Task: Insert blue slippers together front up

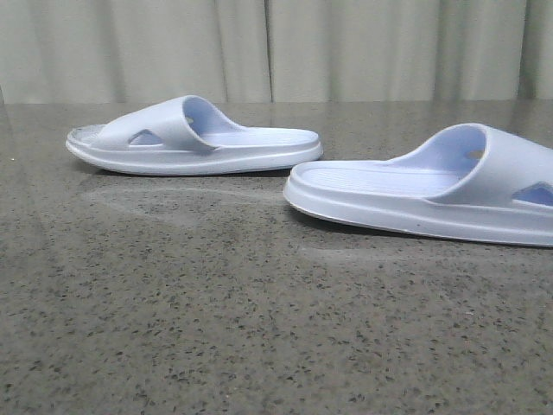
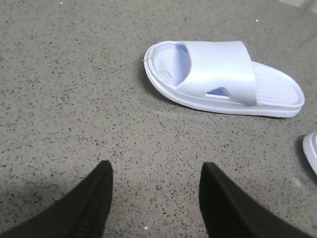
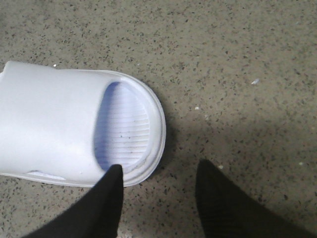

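My right gripper pinches the slipper by the thin rim at its open toe [image 3: 159, 141] next, since the broad sole spreads wider than my open fingers.
Two pale lavender-blue slippers lie flat on the speckled grey table. One slipper [image 1: 194, 138] is at the back left, its toe to the left; it also shows in the left wrist view [image 2: 223, 77]. The other slipper [image 1: 432, 186] is at the right, its heel toward the middle; its open toe shows in the right wrist view [image 3: 74, 131]. My left gripper [image 2: 156, 171] is open and empty above bare table, short of its slipper. My right gripper [image 3: 158, 171] is open and empty beside the toe rim, one fingertip [image 3: 115, 173] over the rim's edge. Neither gripper shows in the front view.
The speckled grey table [image 1: 259, 328] stretches wide in front of the slippers. A pale curtain [image 1: 276, 47] hangs behind the table's far edge. A corner of the second slipper [image 2: 311, 153] shows at the edge of the left wrist view.
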`<state>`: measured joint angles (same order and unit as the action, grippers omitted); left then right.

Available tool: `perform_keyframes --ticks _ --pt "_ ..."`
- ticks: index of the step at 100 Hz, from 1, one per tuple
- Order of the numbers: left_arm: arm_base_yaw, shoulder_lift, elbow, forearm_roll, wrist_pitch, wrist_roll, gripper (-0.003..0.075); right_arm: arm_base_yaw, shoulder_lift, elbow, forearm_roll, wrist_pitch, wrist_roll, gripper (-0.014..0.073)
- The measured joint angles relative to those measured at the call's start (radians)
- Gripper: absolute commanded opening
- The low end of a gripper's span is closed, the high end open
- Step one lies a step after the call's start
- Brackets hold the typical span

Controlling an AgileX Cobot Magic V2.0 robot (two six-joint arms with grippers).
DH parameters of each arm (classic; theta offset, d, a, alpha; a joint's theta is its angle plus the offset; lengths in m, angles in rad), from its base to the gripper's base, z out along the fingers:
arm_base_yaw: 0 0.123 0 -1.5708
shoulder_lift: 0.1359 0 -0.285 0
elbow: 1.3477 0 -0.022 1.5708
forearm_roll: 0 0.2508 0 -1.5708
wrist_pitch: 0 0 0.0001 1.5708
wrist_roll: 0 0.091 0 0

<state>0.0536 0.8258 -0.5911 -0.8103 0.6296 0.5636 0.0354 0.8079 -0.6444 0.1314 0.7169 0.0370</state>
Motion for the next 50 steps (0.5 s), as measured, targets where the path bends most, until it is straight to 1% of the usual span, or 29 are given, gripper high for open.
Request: perform_keyframes --ticks 19,26,38,42,50 --pt "0.000 0.045 0.000 -0.006 0.002 0.033 0.0353 0.000 0.117 -0.021 0.069 -0.002 -0.072 0.0288" --pt "0.000 0.063 0.000 -0.007 0.002 0.039 0.0353 -0.017 0.151 -0.021 0.099 -0.002 -0.096 0.0289" --pt "0.000 0.088 0.000 -0.016 0.002 0.062 0.0353 -0.087 0.184 -0.021 0.178 -0.005 -0.176 0.0288" --pt "0.000 0.092 0.000 -0.021 0.002 0.069 0.0353 -0.124 0.194 -0.021 0.216 -0.003 -0.227 0.0288" --pt "0.000 0.103 0.000 -0.040 0.002 0.092 0.0353 -0.211 0.217 -0.021 0.339 0.017 -0.359 0.0288"
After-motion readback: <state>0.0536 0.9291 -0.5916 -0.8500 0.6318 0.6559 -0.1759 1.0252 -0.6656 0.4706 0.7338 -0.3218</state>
